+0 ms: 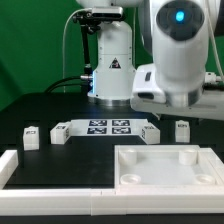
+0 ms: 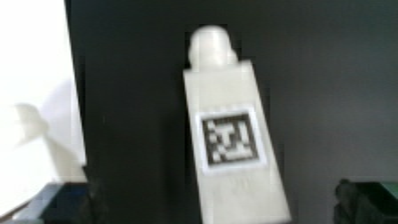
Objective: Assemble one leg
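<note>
I need to hold the leg by its tagged body (image 1: 182,129) (image 2: 233,142). The leg's rounded peg then stays free to go into the square top.
The leg (image 2: 228,130) fills the wrist view. It is a white post with a rounded peg at one end and a black-and-white tag on its side, lying on the black table. My gripper (image 2: 214,205) is open. Its dark fingertips (image 2: 63,205) stand on either side of the leg with gaps, not touching it. In the exterior view this leg (image 1: 150,133) is the rightmost one, under the arm's hand (image 1: 165,97). Three more legs show: two at the left (image 1: 30,137) (image 1: 60,132) and one beside this leg (image 1: 182,130).
The marker board (image 1: 108,127) lies mid-table. The large white square top with corner holes (image 1: 165,178) sits at the front right. A white L-shaped fence (image 1: 45,180) runs along the front left. A blurred white shape (image 2: 36,140) shows at the wrist view's edge.
</note>
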Motion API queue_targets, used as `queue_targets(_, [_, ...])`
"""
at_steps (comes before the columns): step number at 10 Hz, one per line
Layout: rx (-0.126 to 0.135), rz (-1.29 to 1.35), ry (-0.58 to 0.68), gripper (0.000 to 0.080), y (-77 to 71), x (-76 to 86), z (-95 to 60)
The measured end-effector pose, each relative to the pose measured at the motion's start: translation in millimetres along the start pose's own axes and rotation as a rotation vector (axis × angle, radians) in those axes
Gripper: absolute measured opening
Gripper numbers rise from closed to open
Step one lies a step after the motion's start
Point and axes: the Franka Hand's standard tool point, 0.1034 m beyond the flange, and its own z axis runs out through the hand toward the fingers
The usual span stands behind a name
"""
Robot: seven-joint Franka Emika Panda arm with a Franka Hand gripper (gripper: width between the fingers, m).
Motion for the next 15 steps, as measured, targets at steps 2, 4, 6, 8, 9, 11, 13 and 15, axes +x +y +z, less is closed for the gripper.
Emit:
queue_targets(2, [0.005,-0.035,-0.071,0.0649,-3.1,7.4,11.9])
queue_targets(4, [-0.007,-0.08,-0.08,0.0649,-9.4,0.3,26.7])
queue_targets(6, [-0.016,-0.091,-0.078,0.0649,-15.3,-2.1,34.3])
queue_targets(8, [-0.02,-0.093,-0.074,0.0649,-15.7,-0.5,39.0])
queue_targets(9, [-0.02,-0.092,-0.073,0.0649,-15.5,0.2,38.8])
queue_targets(11, [-0.02,-0.092,-0.073,0.0402,-15.4,0.1,38.9])
queue_targets(13, [-0.02,-0.092,-0.074,0.0288,-15.4,0.1,39.0])
queue_targets(15, [-0.02,-0.092,-0.074,0.0288,-15.4,0.1,39.1])
